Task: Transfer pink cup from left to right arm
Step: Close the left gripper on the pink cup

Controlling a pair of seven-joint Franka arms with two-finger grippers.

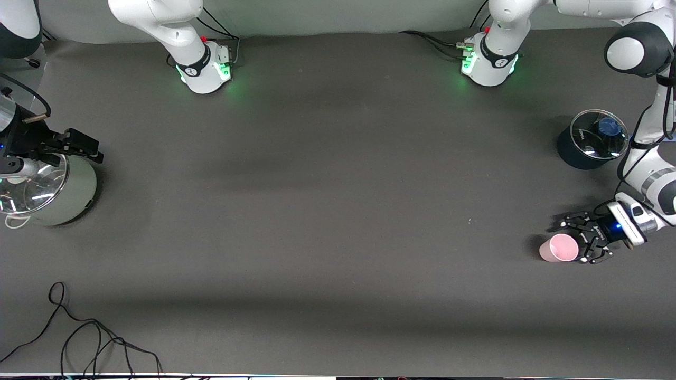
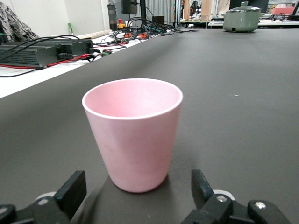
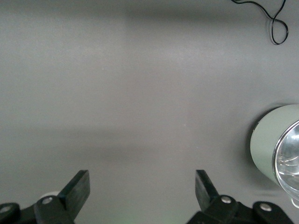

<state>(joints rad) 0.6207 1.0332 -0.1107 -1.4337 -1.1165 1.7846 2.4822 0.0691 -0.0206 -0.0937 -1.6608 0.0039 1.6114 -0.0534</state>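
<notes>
The left gripper should pick up the pink cup by its lower body point(image 1: 555, 253) point(image 2: 137, 168) next, so that it can pass the cup to the robot's right arm.
The pink cup point(image 1: 559, 248) point(image 2: 135, 133) stands upright on the dark table mat near the left arm's end, mouth up and empty. My left gripper point(image 1: 580, 240) point(image 2: 138, 181) is low beside it, open, with its fingers point(image 2: 74, 186) spread to either side just short of the cup's base and not touching it. My right gripper point(image 1: 84, 146) point(image 3: 141, 181) waits at the right arm's end of the table. It is open and empty, over the mat at the edge of a pale green pot point(image 1: 58, 192) point(image 3: 271, 144).
A dark pot with a glass lid and blue knob point(image 1: 592, 139) stands farther from the front camera than the cup. A black cable point(image 1: 95, 338) point(image 3: 275, 23) lies near the table's front edge at the right arm's end. Cables and a black box point(image 2: 46, 49) lie off the mat.
</notes>
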